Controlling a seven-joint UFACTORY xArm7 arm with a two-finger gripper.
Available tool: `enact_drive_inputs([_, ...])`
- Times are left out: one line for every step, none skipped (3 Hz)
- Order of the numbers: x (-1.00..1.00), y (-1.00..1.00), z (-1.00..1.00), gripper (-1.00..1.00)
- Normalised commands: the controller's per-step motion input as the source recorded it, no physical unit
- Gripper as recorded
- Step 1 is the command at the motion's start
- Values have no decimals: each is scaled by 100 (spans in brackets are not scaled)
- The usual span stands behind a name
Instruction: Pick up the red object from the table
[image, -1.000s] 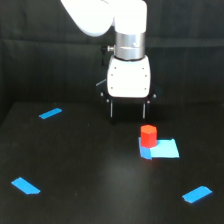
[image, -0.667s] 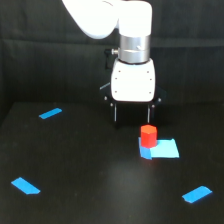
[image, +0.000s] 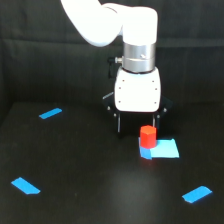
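Note:
The red object has to be picked up, so my gripper will next take hold of it by its upright body (image: 148, 137).
The red object (image: 147, 136) is a short red-orange cylinder. It stands upright on the black table (image: 85, 170), on the left edge of a light-blue square patch (image: 164, 148). My gripper (image: 138, 128) hangs from the white arm, pointing down, just above and behind the cylinder. Its two dark fingers (image: 119, 123) are spread apart, so it is open and empty. In this view the cylinder overlaps the lower end of the finger on the exterior view's right. Whether that finger touches it I cannot tell.
Blue tape strips lie on the table at the far left (image: 50, 113), the near left (image: 25, 185) and the near right (image: 197, 194). A black curtain (image: 45, 55) hangs behind the table.
The gripper has moved down and a little toward the exterior view's right, closer to the red cylinder. The cylinder has not moved. The fingers stay open.

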Motion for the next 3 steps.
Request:
enact_drive_inputs([19, -67, -16, 100])
enact_drive_inputs([5, -34, -18, 72])
enact_drive_inputs([6, -15, -29, -39])
